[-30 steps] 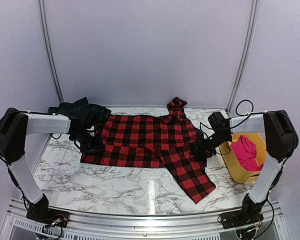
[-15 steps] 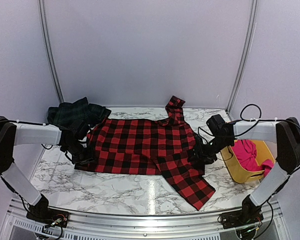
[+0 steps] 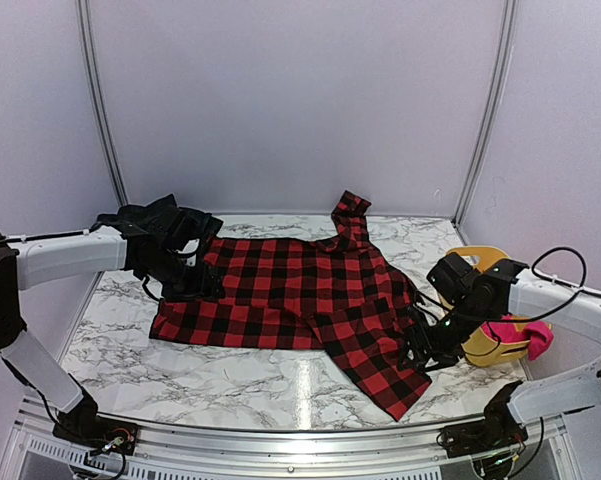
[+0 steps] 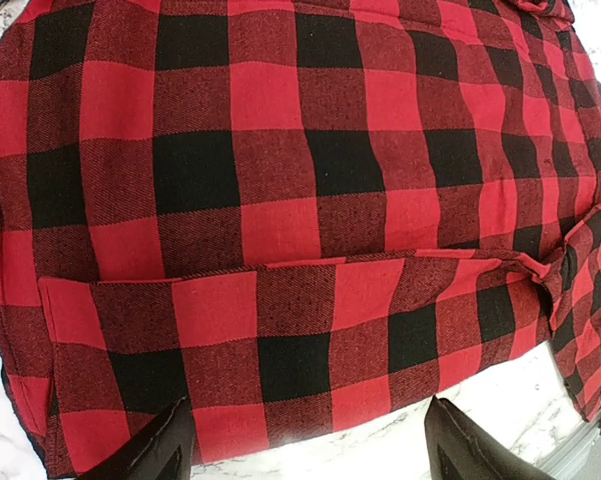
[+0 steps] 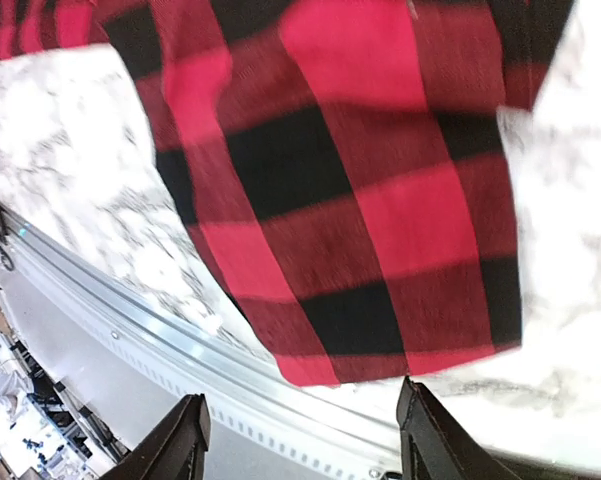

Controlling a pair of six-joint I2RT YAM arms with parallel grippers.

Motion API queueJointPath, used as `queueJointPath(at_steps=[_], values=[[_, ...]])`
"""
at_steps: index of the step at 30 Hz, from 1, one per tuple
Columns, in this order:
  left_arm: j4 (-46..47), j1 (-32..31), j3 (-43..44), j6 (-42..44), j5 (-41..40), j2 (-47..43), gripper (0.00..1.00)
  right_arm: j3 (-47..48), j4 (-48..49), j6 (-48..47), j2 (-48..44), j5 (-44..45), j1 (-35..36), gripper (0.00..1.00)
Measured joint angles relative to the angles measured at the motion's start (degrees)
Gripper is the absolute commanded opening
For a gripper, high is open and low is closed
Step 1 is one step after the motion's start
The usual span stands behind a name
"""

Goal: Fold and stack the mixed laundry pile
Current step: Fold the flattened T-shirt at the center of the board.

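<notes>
The red-and-black checked garment [image 3: 290, 290] should next be taken by the end of its trailing sleeve [image 3: 411, 396] with my right gripper, to fold the sleeve over the garment's body.
The red-and-black checked garment [image 3: 290, 290] lies spread flat on the marble table, one sleeve [image 3: 385, 365] trailing toward the near right. My left gripper [image 3: 195, 281] hovers over its left part. In the left wrist view the gripper [image 4: 305, 455] is open above the hem [image 4: 280, 380], holding nothing. My right gripper [image 3: 426, 346] sits at the sleeve's right edge. In the right wrist view the gripper [image 5: 305, 440] is open over the sleeve end [image 5: 360, 250]. A dark green-black plaid garment [image 3: 158, 222] is bunched at the far left. The magenta-pink garment [image 3: 528, 335] hangs from the tub.
The yellow tub [image 3: 483, 342] stands at the right, partly hidden by my right arm. The table's near metal rail [image 5: 230, 380] runs just past the sleeve end. Bare marble [image 3: 230, 370] lies in front of the shirt.
My left gripper opened and moved back up over the shirt's left part. The right gripper opened wider and slid along the sleeve toward the near edge. The shirt lies flatter.
</notes>
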Motion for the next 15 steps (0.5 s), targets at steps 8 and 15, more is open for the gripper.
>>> queueJointPath(at_steps=[8, 15], values=[[-0.1, -0.8, -0.5, -0.9, -1.8, 0.0, 0.82, -7.2, -2.3, 9.0, -1.1, 5.6, 3.0, 0.59], [-0.1, -0.8, -1.1, -1.9, -3.0, -0.1, 0.82, -12.1, 3.0, 15.0, -0.4, 6.7, 3.0, 0.45]])
